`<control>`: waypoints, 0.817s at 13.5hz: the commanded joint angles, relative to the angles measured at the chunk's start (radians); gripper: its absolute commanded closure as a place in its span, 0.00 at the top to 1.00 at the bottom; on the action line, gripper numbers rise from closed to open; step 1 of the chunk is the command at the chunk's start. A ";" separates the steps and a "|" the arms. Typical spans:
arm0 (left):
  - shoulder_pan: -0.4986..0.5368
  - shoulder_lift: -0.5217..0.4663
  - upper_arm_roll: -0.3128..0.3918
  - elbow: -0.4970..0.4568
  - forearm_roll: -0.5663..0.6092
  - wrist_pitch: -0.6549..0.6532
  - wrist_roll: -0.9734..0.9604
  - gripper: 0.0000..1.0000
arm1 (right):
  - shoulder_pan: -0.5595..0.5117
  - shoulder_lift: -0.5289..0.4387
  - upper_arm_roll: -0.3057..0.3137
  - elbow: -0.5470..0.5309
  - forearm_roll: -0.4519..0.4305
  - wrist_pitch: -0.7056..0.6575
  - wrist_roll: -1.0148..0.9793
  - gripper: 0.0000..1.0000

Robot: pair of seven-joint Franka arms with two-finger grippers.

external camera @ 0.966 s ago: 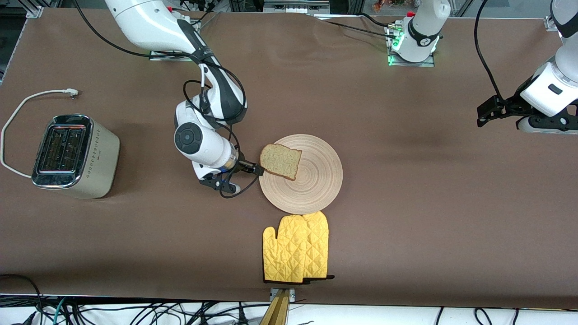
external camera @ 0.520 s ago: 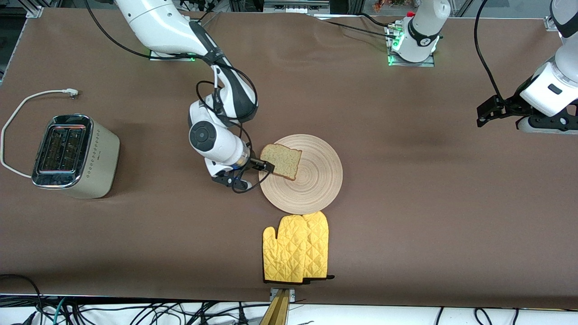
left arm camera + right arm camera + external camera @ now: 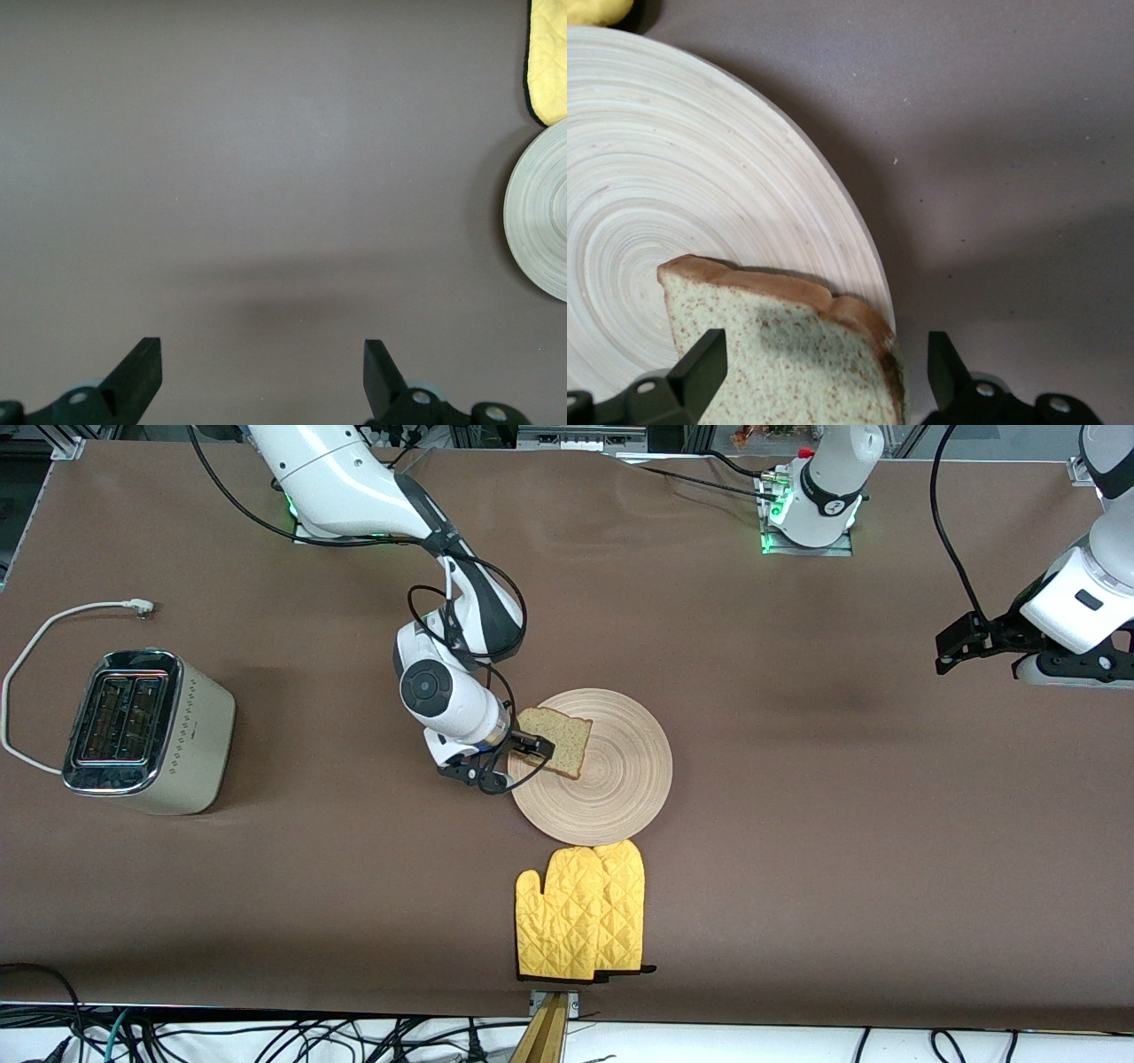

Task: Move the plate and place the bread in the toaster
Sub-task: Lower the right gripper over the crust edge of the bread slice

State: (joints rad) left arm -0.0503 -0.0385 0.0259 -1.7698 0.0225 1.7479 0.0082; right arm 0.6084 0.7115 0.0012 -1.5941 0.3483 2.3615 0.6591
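My right gripper needs to leave the bread's flat bottom edge (image 3: 585, 751) free to go into the toaster, so it will grab the bread by its top crust next.
The bread (image 3: 558, 741) lies on the plate (image 3: 611, 788), at the rim toward the right arm's end of the table. My right gripper (image 3: 532, 748) is open at that end of the slice. In the right wrist view the bread (image 3: 771, 354) fills the gap between the spread fingers of the right gripper (image 3: 824, 367), with the plate (image 3: 700, 204) under it. The toaster (image 3: 142, 731) stands at the right arm's end of the table, slots up and empty. My left gripper (image 3: 952, 651) waits open over bare table at the left arm's end, and it is open and empty in the left wrist view (image 3: 263, 367).
A yellow oven mitt (image 3: 580, 912) lies just nearer the front camera than the plate, touching its rim. The toaster's white cord (image 3: 53, 624) loops on the table beside the toaster. The left wrist view shows the plate's edge (image 3: 540, 212) and the mitt (image 3: 549, 62).
My right arm has moved toward the plate, bringing its open gripper from beside the rim onto the end of the bread. The bread, plate and left arm have not moved.
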 commanded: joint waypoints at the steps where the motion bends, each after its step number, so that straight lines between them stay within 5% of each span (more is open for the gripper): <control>1: 0.004 0.003 -0.004 0.018 0.014 -0.008 -0.004 1.00 | 0.013 -0.006 -0.006 0.006 0.017 -0.027 -0.003 1.00; 7: 0.004 0.003 -0.004 0.018 0.014 -0.010 -0.004 1.00 | 0.013 -0.023 -0.007 0.006 0.014 -0.119 -0.003 0.94; 11: 0.004 0.003 -0.004 0.018 0.014 -0.010 0.001 1.00 | 0.013 -0.029 -0.009 0.008 0.003 -0.159 -0.004 0.79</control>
State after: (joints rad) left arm -0.0503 -0.0385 0.0259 -1.7698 0.0225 1.7479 0.0082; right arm 0.6135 0.7059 0.0009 -1.5821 0.3481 2.2374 0.6584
